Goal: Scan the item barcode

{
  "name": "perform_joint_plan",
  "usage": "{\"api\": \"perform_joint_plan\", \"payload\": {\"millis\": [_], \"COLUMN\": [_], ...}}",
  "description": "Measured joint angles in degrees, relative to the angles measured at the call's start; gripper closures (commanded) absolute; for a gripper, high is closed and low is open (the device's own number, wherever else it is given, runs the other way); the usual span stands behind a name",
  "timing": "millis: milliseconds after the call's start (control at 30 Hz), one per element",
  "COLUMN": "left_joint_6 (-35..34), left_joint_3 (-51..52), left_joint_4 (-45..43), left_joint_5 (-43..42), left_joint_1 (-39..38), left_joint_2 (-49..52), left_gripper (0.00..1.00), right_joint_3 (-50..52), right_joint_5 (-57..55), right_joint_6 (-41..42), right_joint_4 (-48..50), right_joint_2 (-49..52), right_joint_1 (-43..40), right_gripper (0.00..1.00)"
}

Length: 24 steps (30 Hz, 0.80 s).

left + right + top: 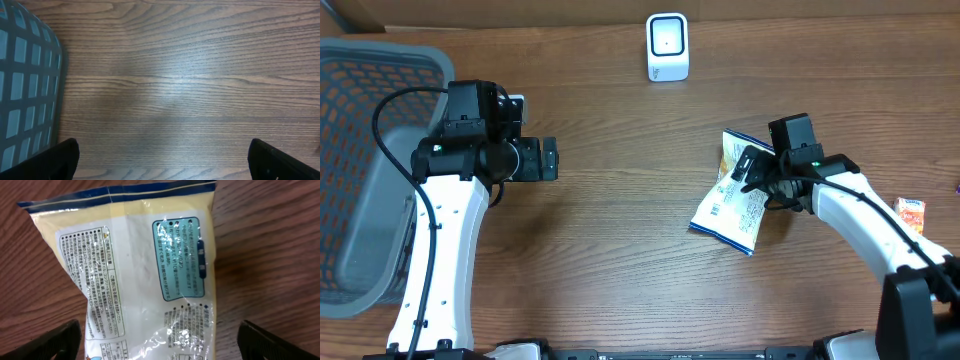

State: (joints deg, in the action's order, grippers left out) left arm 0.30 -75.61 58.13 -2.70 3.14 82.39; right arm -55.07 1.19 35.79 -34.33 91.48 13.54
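My right gripper takes hold of the pack of cleaning wipes (732, 195) across its middle by both long sides next, to leave the end print exposed for scanning.
The item is a yellow and white bag of cleaning wipes with a blue sealed edge. It lies flat on the wooden table with its printed back facing up. In the right wrist view the bag (145, 270) fills the middle, and I cannot make out a barcode among the print. My right gripper (755, 168) hangs over the bag's far half. It (162, 340) is open, one finger on either side of the bag, gripping nothing. My left gripper (548, 158) hovers over bare wood at the left, open (162, 160) and empty. A white scanner (667, 46) stands at the table's far edge.
A grey mesh basket (360, 170) fills the left side, and its wall (25, 90) is close to my left fingers. A small orange packet (911, 214) lies at the far right, beside the right arm.
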Motion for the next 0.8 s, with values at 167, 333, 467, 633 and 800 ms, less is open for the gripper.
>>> {"api": "perform_joint_plan", "payload": {"millis": [167, 333, 467, 633, 800], "left_joint_6": [0.0, 0.0, 0.0, 0.0, 0.0], "left_joint_3": [0.0, 0.0, 0.0, 0.0, 0.0], "left_joint_4": [0.0, 0.02, -0.02, -0.02, 0.02], "left_joint_5": [0.0, 0.0, 0.0, 0.0, 0.0], "left_joint_1": [0.0, 0.0, 0.0, 0.0, 0.0], "left_joint_2": [0.0, 0.0, 0.0, 0.0, 0.0], "left_gripper": [0.0, 0.0, 0.0, 0.0, 0.0], "right_joint_3": [0.0, -1.22, -1.95, -2.69, -4.2], "right_joint_5": [0.76, 1.44, 2.97, 4.2, 4.09], "right_joint_6": [-2.36, -4.79, -5.35, -5.4, -5.6], "right_joint_4": [2.45, 5.79, 6.84, 7.02, 3.17], "right_joint_2": [5.6, 9.9, 11.58, 11.34, 11.39], "right_joint_1": [0.0, 0.04, -0.02, 0.0, 0.0], "right_gripper": [0.0, 0.26, 0.96, 0.96, 0.96]}}
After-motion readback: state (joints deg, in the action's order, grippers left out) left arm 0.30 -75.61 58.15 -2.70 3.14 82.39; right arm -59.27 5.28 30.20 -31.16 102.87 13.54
